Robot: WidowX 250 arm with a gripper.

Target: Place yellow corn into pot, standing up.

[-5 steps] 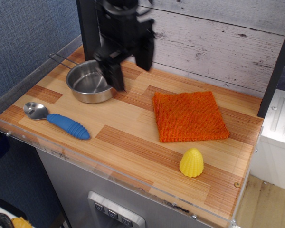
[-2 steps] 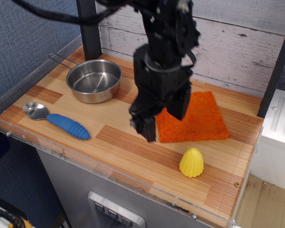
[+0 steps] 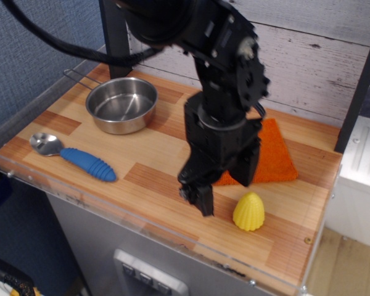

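Note:
The robot's gripper should grab the corn by its ribbed sides, so that it can stand the yellow corn (image 3: 249,211) up in the pot (image 3: 122,104).
The yellow corn (image 3: 249,211) stands upright on its base near the front right of the wooden table. The pot (image 3: 122,104), a shallow shiny steel pan with a thin wire handle, sits empty at the back left. My black gripper (image 3: 225,185) hangs open and empty just left of and above the corn. Its near finger (image 3: 199,196) comes down close to the table to the left of the corn. The far finger (image 3: 248,163) stands behind the corn. Neither finger touches the corn.
An orange cloth (image 3: 265,154) lies behind the gripper, partly hidden by it. A metal spoon with a ribbed blue handle (image 3: 80,160) lies at the front left. A clear plastic rim (image 3: 142,225) runs along the table's front edge. A black post (image 3: 114,34) stands behind the pot.
The gripper has moved from above the pot at the back left across to the front right, down toward the corn. Corn, pot, spoon and cloth have not moved.

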